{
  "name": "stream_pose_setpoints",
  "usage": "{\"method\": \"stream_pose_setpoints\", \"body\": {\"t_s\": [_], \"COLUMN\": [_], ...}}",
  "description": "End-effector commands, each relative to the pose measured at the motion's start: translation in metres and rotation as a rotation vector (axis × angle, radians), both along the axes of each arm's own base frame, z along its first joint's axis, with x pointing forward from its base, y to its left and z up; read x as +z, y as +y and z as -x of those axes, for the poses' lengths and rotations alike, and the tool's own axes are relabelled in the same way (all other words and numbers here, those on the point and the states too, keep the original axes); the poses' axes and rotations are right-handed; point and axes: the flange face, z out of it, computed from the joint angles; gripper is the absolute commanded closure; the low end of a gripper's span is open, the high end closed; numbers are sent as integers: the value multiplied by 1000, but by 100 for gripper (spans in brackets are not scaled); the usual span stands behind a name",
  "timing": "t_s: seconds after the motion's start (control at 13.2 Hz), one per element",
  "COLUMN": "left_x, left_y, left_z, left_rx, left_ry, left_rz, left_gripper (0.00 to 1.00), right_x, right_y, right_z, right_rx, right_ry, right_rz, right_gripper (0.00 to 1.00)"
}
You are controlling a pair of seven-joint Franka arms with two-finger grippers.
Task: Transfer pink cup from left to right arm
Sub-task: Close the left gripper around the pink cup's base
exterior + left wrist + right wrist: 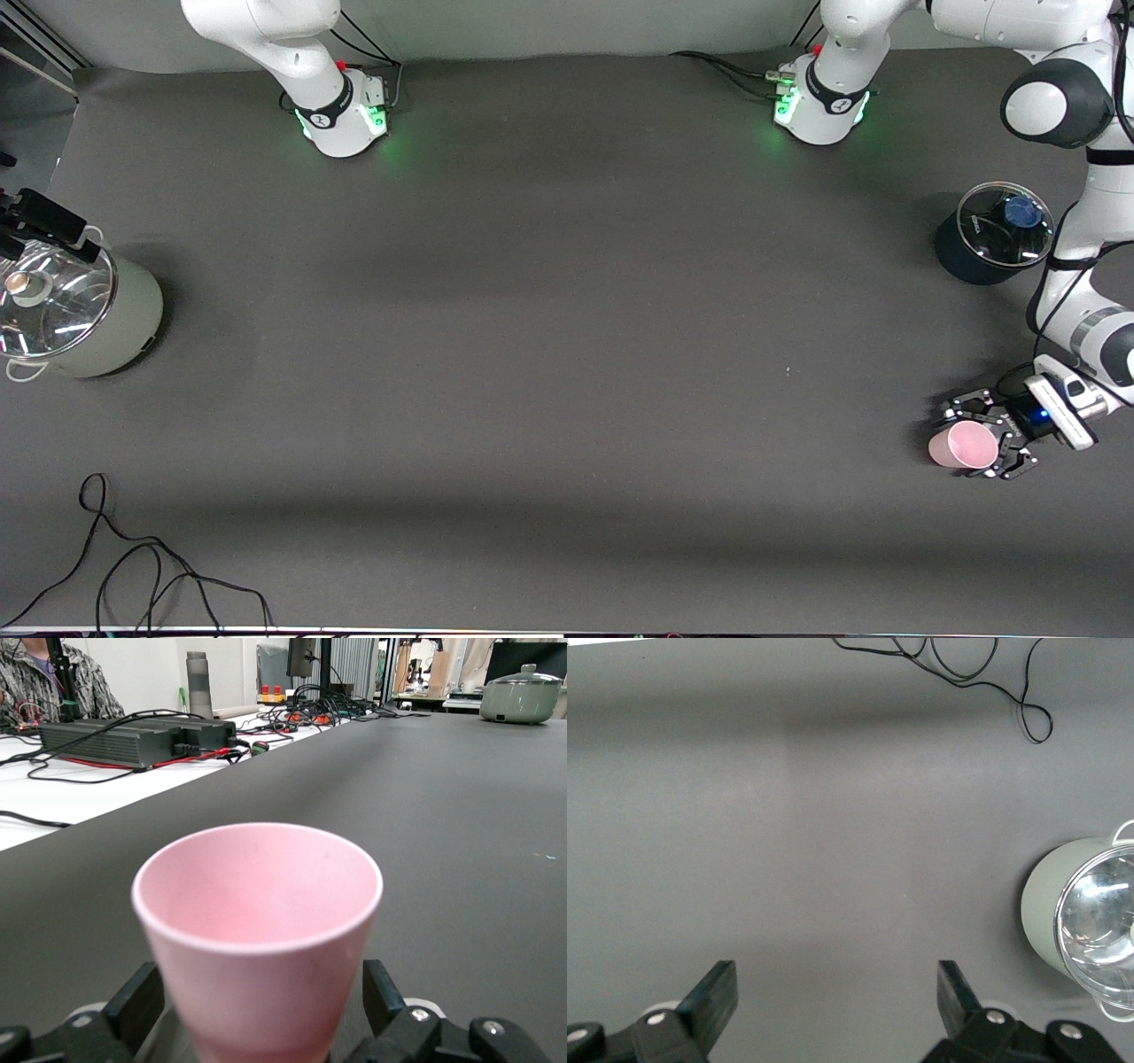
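I should take hold of the pink cup by its lower side [259,1019] with my left gripper next. That leaves the pink cup's rim [257,826] free for my right gripper to grab.
The pink cup [961,446] stands upright on the dark table at the left arm's end, near the front camera's side. My left gripper [966,440] is low at the table, open, with one black finger on each side of the cup. In the left wrist view the pink cup [261,921] fills the space between the fingers [137,1001], and a small gap shows on either side. My right gripper [837,992] hangs open and empty over bare table beside a pale green pot. Only part of the right gripper [40,226] shows in the front view.
A pale green pot with a glass lid [89,310] stands at the right arm's end. A dark blue pot with a glass lid [992,235] stands at the left arm's end, farther from the front camera than the cup. A loose black cable [151,576] lies near the front edge.
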Motion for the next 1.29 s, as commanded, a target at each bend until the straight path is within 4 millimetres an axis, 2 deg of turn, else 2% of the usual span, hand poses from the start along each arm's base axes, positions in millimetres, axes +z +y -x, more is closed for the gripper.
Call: {"method": "stream_pose_setpoints", "body": {"t_s": [0.0, 0.53, 0.61, 0.76, 0.91, 1.06, 1.21], "left_x": [-2, -1, -1, -2, -1, 8, 26], "left_y": [-4, 8, 8, 9, 9, 11, 15], "left_z": [-1, 4, 4, 4, 5, 2, -3], "left_rx": [14, 28, 29, 29, 29, 34, 40], "left_ry": [-16, -11, -12, -10, -7, -7, 16], "left_rz": [1, -5, -7, -7, -5, -7, -11], "left_gripper": [0, 1, 6, 34, 49, 53, 56], "right_x": [5, 6, 5, 5, 5, 5, 5], "right_y": [-2, -2, -2, -2, -2, -2, 1], "right_z": [3, 4, 4, 4, 4, 3, 2], "right_rx": [17, 17, 17, 17, 17, 17, 20], "right_ry": [-4, -4, -3, -3, -3, -4, -4], "right_rz": [-10, -10, -11, -11, -11, -10, -10], "right_gripper": [0, 0, 0, 0, 0, 0, 0]}}
